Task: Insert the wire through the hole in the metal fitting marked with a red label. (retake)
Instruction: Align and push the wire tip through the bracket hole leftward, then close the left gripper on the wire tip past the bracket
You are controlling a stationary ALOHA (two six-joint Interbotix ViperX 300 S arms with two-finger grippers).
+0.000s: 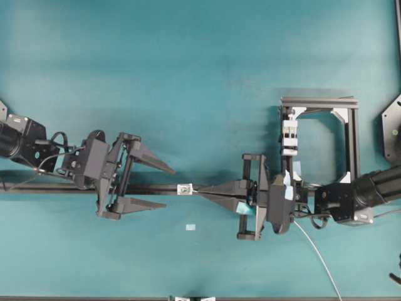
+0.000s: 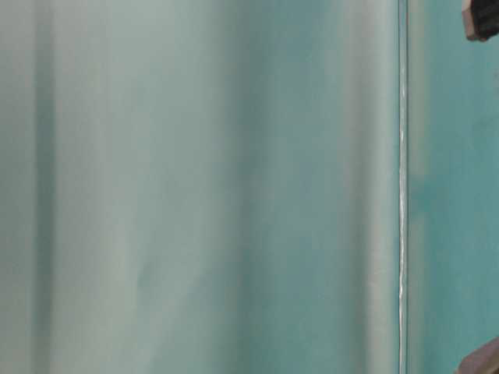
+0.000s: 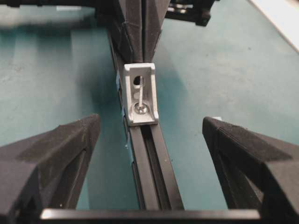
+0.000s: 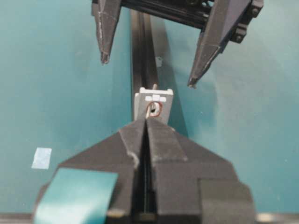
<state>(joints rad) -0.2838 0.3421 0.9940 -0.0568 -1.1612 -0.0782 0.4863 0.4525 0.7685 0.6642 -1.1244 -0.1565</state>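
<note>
The wire should be grabbed by its protruding end [image 3: 141,97] with my left gripper next, to draw it through the metal fitting's hole [image 3: 138,80].
The small silvery metal fitting [image 1: 185,189] stands on a black rail [image 1: 62,188], and its hole [image 4: 154,108] is ringed in red. My right gripper [image 1: 199,191] is shut on the thin pale wire [image 1: 316,254], its tips just right of the fitting. In the left wrist view the wire's end [image 3: 140,99] pokes out through the fitting [image 3: 140,93] towards the camera. My left gripper [image 1: 169,187] stands open just left of the fitting, one finger on each side of the rail, holding nothing. From behind the right gripper the wire trails to the table's front edge.
A small pale tag [image 1: 190,227] lies on the teal table in front of the rail. A black square frame [image 1: 319,138] with a white block stands at the right, behind the right arm. The table-level view is mostly blurred teal.
</note>
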